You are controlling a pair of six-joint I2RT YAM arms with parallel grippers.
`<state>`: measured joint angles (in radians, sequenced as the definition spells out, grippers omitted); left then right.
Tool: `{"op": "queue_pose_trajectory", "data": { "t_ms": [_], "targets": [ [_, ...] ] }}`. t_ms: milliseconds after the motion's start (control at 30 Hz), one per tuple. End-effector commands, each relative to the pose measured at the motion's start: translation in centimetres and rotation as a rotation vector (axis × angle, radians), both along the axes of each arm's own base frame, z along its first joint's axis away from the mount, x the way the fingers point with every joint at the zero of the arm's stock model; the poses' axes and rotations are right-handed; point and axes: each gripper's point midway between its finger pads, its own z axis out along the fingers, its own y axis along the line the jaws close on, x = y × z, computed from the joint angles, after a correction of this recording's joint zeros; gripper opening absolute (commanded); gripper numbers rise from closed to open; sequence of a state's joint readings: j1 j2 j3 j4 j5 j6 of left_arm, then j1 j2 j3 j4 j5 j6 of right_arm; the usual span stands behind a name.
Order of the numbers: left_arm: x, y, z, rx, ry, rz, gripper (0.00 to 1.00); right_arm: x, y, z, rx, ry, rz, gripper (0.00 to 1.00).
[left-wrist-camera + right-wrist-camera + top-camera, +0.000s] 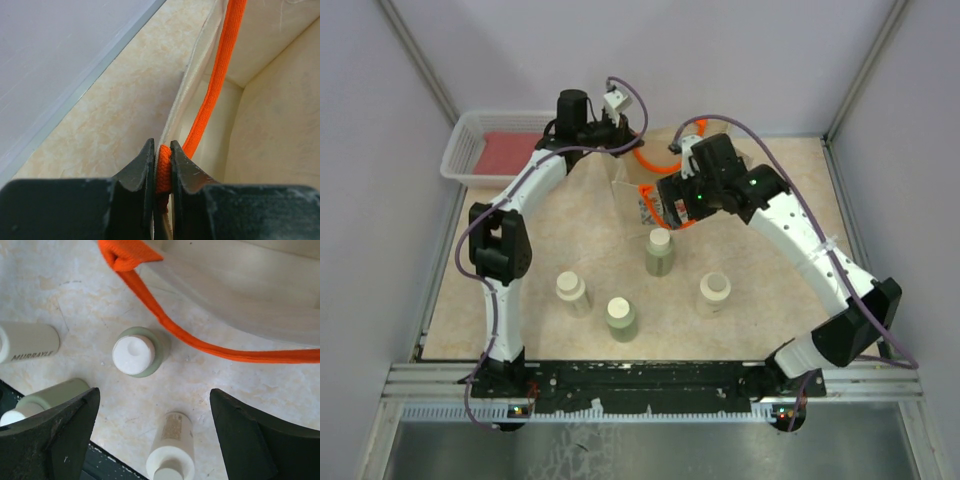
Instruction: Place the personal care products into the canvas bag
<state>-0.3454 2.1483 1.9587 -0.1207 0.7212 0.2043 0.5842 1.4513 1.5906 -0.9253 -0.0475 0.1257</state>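
The pale green bottle should be grabbed next by my right gripper, by its body near the white cap [660,259], so its base stays free to enter the bag [648,209].
The canvas bag [648,209] stands at the table's back middle, largely hidden by both grippers. My left gripper [620,128] [162,150] is shut on an orange handle [220,75] at the bag's rim, with the bag's inside [270,125] beside it. My right gripper [685,200] [154,395] is open and empty, above the table in front of the bag. A pale green bottle [660,250] [135,354] stands just below it. Another green bottle [621,318] [50,395] and two cream bottles [572,292] [714,292] stand nearer the front. The bag's other orange handle [165,320] hangs over the table.
A white mesh basket [470,150] holding a red flat item [510,150] sits at the back left. Grey walls close the sides and back. The black rail [640,378] with the arm bases runs along the near edge.
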Motion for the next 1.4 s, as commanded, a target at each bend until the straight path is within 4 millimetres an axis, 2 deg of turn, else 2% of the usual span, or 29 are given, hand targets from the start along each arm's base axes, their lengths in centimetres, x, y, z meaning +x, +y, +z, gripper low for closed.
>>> {"op": "queue_pose_trajectory", "data": {
  "t_ms": [0,200,400,667,867,933,967,1100,1367],
  "targets": [
    [-1.4,0.0,0.1,0.023,0.026,-0.028,0.0,-1.4,3.2,-1.2,-0.036,-0.014,0.18,0.91],
    [-1.6,-0.1,0.5,0.022,0.018,-0.033,0.0,-2.3,5.3,-3.6,-0.108,0.016,0.286,0.92],
    [-1.8,0.0,0.6,0.023,0.02,-0.035,0.0,-2.2,5.3,-6.5,-0.218,0.057,0.302,0.92],
    [-2.0,0.0,0.9,0.018,0.016,-0.039,0.0,-1.7,5.7,-10.0,-0.252,0.05,0.345,0.91],
    [-2.1,0.0,0.9,0.016,0.018,-0.04,0.0,-1.6,6.5,-11.4,-0.228,0.035,0.382,0.86],
    [-2.1,0.0,0.9,0.016,0.018,-0.041,0.0,-1.4,6.6,-11.6,-0.228,0.021,0.383,0.86],
    [-2.1,0.0,0.9,0.016,0.019,-0.04,0.0,-1.3,6.6,-12.9,-0.249,0.043,0.386,0.86],
    [-2.2,0.0,0.9,0.017,0.019,-0.04,0.0,-0.9,6.8,-14.1,-0.261,0.045,0.39,0.86],
    [-2.2,0.0,0.8,0.016,0.021,-0.043,0.0,-0.1,7.0,-15.6,-0.292,0.049,0.376,0.87]
  ]
}}
